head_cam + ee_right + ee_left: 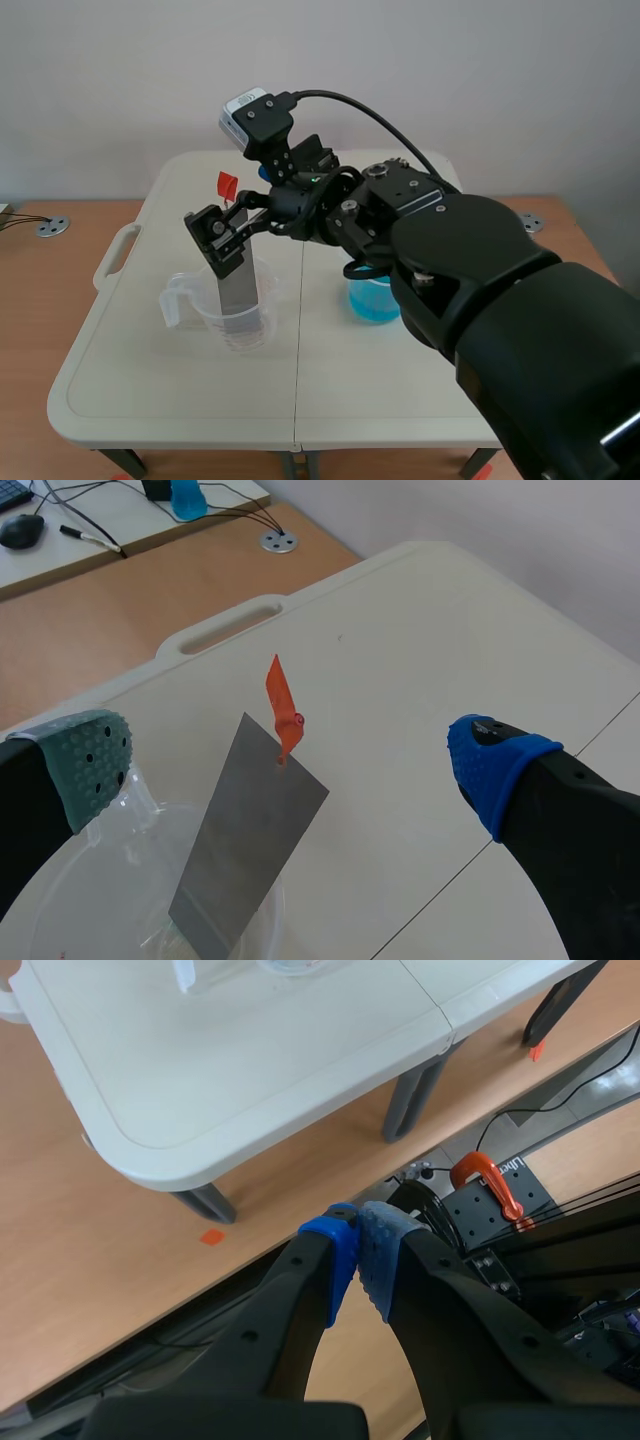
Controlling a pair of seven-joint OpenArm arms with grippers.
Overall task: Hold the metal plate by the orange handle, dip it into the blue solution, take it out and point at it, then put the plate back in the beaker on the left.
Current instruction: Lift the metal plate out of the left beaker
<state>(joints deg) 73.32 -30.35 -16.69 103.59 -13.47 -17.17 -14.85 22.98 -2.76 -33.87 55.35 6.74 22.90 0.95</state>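
Note:
The right gripper grabs the metal plate by its orange handle (228,185) next, to dip it into the blue solution (372,298).
A grey metal plate (238,285) (250,830) stands tilted in the clear beaker (215,318) (60,920) on the left, its orange handle (228,185) (283,715) sticking up free. My right gripper (255,200) (292,762) hangs open just above the beaker, one finger on each side of the handle and neither touching it. A second beaker with the blue solution (372,298) sits further right, partly hidden behind the right arm. My left gripper (358,1250) is shut on nothing, held off the near table edge over the floor.
The white folding table (180,400) (250,1090) has a carry handle slot (115,255) (225,625) at its left end. In the left wrist view an orange clamp (485,1175) and cables lie below the table edge.

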